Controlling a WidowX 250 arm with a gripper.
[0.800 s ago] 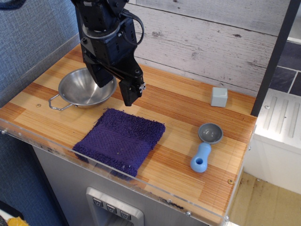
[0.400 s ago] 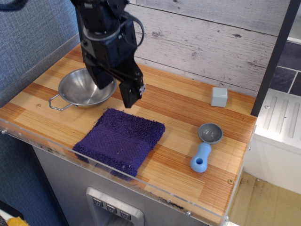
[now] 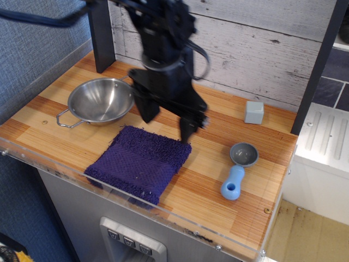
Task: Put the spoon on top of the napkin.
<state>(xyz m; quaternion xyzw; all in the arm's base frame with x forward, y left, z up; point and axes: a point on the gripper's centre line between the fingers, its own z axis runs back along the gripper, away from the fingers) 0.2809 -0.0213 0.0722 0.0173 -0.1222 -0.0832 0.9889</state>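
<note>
The spoon should go on the purple napkin [image 3: 139, 162], so my gripper will next grab the spoon by its light-blue handle [image 3: 235, 176].
The spoon [image 3: 238, 170] lies flat on the wooden counter at the right, with its grey bowl toward the back and its light-blue handle pointing to the front edge. The dark purple napkin [image 3: 139, 162] lies flat at the front middle, with nothing on it. My gripper [image 3: 167, 121] hangs over the napkin's back right edge, to the left of the spoon and apart from it. Its two fingers stand spread and hold nothing.
A two-handled steel bowl [image 3: 100, 101] stands at the back left, beside the napkin. A small pale grey cube [image 3: 254, 112] sits at the back right near the plank wall. A dark post [image 3: 319, 65] rises at the counter's right edge.
My gripper has swung to the right, from over the steel bowl's right rim to over the napkin's back right edge, nearer the spoon. The objects have not moved.
</note>
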